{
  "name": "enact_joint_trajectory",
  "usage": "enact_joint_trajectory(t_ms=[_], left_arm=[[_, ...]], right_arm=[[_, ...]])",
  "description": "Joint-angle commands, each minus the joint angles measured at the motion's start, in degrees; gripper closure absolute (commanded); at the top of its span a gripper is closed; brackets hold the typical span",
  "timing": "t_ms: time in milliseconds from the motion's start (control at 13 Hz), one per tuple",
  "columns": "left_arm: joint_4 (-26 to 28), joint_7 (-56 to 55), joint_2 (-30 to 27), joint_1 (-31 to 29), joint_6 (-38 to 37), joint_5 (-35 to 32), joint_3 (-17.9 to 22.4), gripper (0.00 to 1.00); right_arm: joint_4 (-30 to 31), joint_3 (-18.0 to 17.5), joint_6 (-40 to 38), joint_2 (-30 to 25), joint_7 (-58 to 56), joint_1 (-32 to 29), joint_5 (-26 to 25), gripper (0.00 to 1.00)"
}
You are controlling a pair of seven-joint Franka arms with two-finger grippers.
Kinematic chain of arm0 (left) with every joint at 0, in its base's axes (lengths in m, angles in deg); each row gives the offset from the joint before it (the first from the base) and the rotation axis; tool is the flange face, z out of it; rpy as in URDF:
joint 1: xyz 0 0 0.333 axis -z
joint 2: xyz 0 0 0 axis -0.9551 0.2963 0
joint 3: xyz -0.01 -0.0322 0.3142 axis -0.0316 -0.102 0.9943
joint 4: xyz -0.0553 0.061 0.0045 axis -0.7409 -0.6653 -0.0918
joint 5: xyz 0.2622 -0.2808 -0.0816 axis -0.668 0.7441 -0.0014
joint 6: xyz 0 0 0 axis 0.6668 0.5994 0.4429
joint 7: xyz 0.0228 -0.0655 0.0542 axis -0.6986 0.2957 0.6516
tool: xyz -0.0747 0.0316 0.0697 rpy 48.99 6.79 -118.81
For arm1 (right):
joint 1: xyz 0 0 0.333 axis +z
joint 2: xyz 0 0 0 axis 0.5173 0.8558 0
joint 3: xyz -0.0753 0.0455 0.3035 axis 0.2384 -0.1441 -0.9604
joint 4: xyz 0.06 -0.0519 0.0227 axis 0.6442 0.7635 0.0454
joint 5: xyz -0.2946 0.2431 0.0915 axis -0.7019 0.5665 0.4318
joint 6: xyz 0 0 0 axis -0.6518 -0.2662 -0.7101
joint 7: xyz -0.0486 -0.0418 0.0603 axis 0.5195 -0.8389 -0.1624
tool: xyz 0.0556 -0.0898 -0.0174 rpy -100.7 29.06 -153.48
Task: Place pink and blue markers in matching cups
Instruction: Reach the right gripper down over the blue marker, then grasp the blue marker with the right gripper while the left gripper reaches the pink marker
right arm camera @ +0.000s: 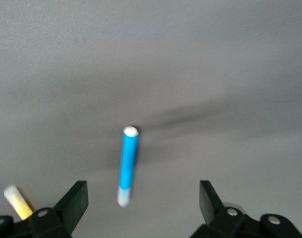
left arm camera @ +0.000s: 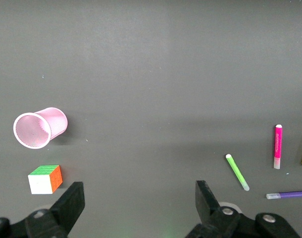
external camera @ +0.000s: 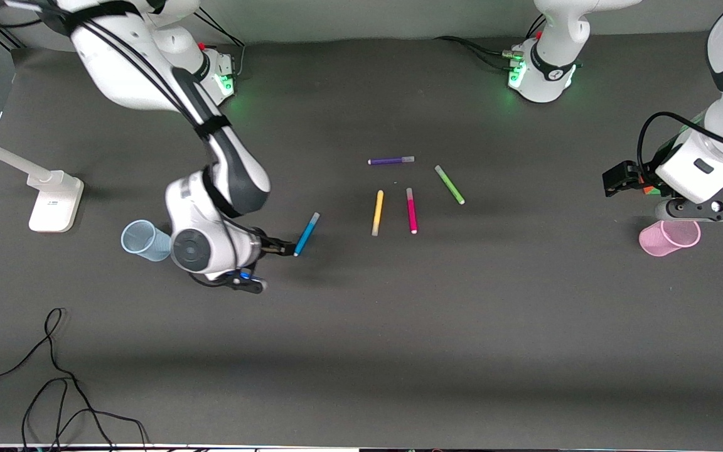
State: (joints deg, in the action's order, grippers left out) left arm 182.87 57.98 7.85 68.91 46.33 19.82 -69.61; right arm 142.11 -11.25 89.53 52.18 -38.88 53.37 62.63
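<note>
The right gripper grabs the blue marker by its blue body [external camera: 304, 240] next, to place it in the pale blue cup [external camera: 145, 240].
The blue marker [external camera: 307, 233] lies on the dark table; in the right wrist view [right arm camera: 127, 165] its pale cap end points toward my right gripper. My right gripper [external camera: 281, 248] [right arm camera: 141, 191] is open, low and just short of that cap end, not touching it. The pale blue cup [external camera: 145, 240] stands beside the right wrist, toward the right arm's end. The pink marker [external camera: 412, 210] [left arm camera: 278, 146] lies mid-table. The pale pink cup [external camera: 669, 237] [left arm camera: 39, 127] stands at the left arm's end. My left gripper [external camera: 713, 210] [left arm camera: 139, 191] is open and empty, up over the table by the pink cup.
A yellow marker [external camera: 377, 212] lies beside the pink one, with a green marker [external camera: 449, 184] and a purple marker [external camera: 391, 161] farther from the front camera. A colour cube [left arm camera: 44, 179] sits near the pink cup. A white stand [external camera: 54, 201] and loose cables [external camera: 54, 376] are at the right arm's end.
</note>
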Motion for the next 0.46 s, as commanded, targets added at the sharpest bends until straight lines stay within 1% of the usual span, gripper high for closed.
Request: enact_joint_trajectory(t_ms=[0, 77, 154, 231, 308, 385], left_arm=[[-0.7, 0.9, 0.1, 0.2, -0.9, -0.5, 0.0, 0.0], [-0.7, 0.9, 0.1, 0.2, -0.9, -0.5, 0.0, 0.0], [-0.6, 0.8, 0.1, 0.2, -0.9, -0.5, 0.0, 0.0], [-0.6, 0.8, 0.1, 0.2, -0.8, -0.4, 0.0, 0.0], [-0.5, 0.7, 0.1, 0.7, -0.7, -0.4, -0.1, 0.0], [0.9, 0.5, -0.2, 1.1, -0.1, -0.4, -0.2, 0.0]], right_arm=[[-1.5, 0.2, 4.3, 4.7, 4.2, 1.8, 1.7, 0.0], [-1.2, 0.2, 6.1, 5.9, 4.5, 1.8, 2.3, 0.0], [-0.6, 0.3, 7.7, 6.5, 4.5, 1.8, 4.3, 0.02], [-0.5, 0.2, 8.2, 6.9, 4.5, 1.8, 5.0, 0.1], [-0.5, 0.2, 8.4, 7.2, 4.5, 1.8, 5.0, 0.36], [-0.5, 0.3, 8.3, 7.2, 4.5, 1.8, 5.0, 0.62]])
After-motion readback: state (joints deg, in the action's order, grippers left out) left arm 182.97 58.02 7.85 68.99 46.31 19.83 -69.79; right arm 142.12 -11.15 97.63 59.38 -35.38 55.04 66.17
